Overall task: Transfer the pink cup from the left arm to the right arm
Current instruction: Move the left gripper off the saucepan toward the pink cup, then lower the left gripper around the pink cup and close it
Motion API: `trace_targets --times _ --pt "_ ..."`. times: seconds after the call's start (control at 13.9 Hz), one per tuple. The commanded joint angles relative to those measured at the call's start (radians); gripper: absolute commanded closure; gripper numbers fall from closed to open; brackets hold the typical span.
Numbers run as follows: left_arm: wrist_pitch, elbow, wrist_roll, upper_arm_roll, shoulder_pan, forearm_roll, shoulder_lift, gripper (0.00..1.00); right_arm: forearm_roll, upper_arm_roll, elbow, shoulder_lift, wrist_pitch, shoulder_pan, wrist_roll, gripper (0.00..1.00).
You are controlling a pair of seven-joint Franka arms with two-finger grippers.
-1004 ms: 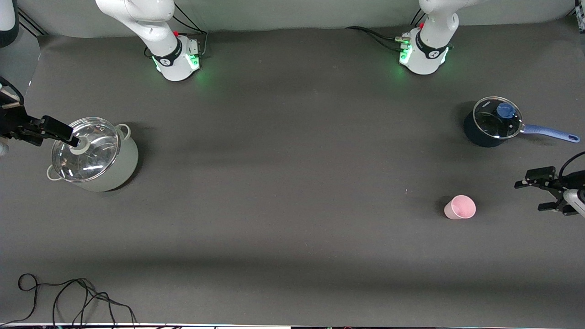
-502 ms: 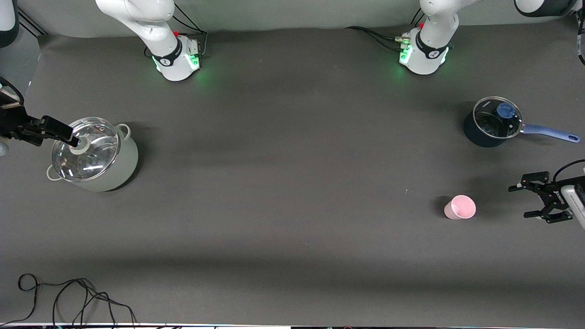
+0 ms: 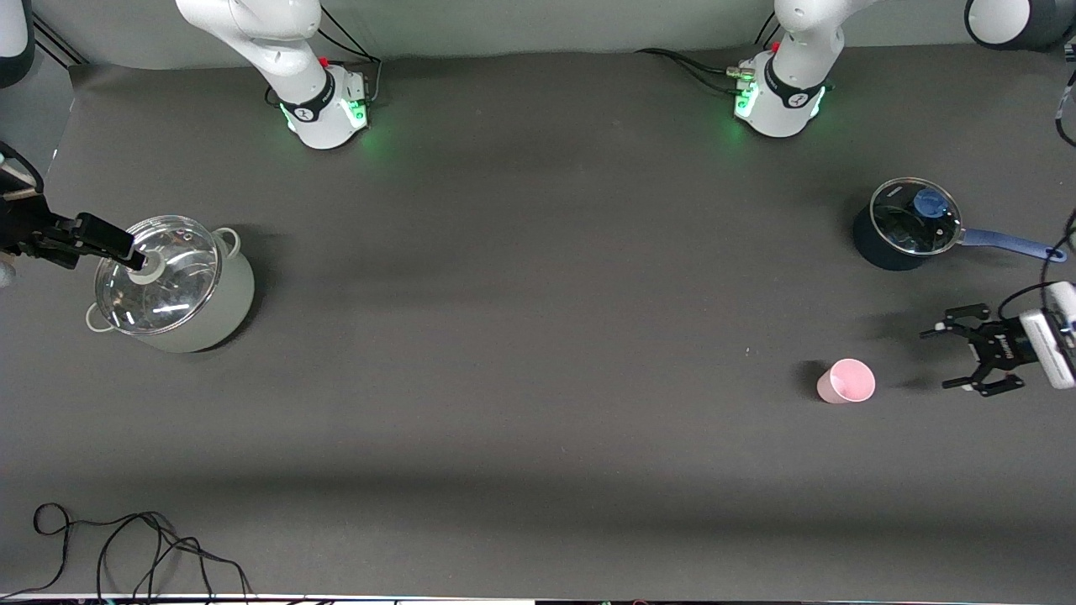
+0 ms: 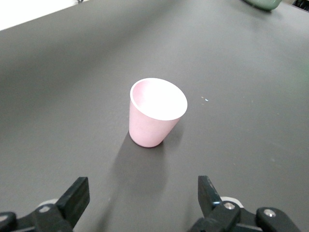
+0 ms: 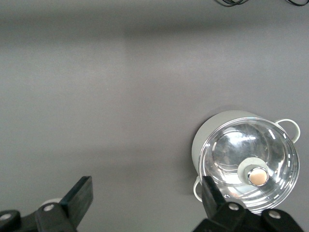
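My left gripper grabs the cup by its side (image 4: 147,128) next, which leaves the pink cup's rim (image 4: 134,102) free for my right gripper to grab.
The pink cup (image 3: 846,381) stands upright on the dark mat toward the left arm's end of the table, mouth up and empty. My left gripper (image 3: 938,360) hovers low beside it, a short gap away on the side toward the table's end, open and holding nothing. In the left wrist view the cup (image 4: 157,113) sits ahead of the gripper (image 4: 143,195), with both fingers spread wide and short of it. My right gripper (image 3: 108,245) waits over the rim of the grey pot, open and empty; in the right wrist view the gripper (image 5: 145,198) frames bare mat.
A grey-white pot (image 3: 227,307) with a glass lid stands at the right arm's end and shows in the right wrist view (image 5: 205,140). A dark blue saucepan (image 3: 874,244) with a lid and long handle stands farther from the front camera than the cup. Black cables (image 3: 126,546) lie near the front edge.
My left gripper has come in from the table's end toward the cup, turning as it moved. The cup, the pots and the right arm have stayed still.
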Motion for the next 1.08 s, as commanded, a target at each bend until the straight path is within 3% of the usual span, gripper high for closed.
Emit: trace_targets --times 0.0,0.5,1.0 --pt "0.005 -0.089 0.195 -0.007 0.016 -0.148 0.004 0.00 0.007 0.005 0.019 0.008 -0.014 -0.012 -0.017 0.00" --pt "0.016 -0.158 0.535 -0.010 0.002 -0.387 0.105 0.01 0.007 0.003 0.019 0.008 -0.014 -0.012 -0.017 0.00" --pt "0.059 -0.176 0.596 -0.070 -0.008 -0.485 0.141 0.01 0.007 0.003 0.019 0.008 -0.014 -0.012 -0.016 0.00"
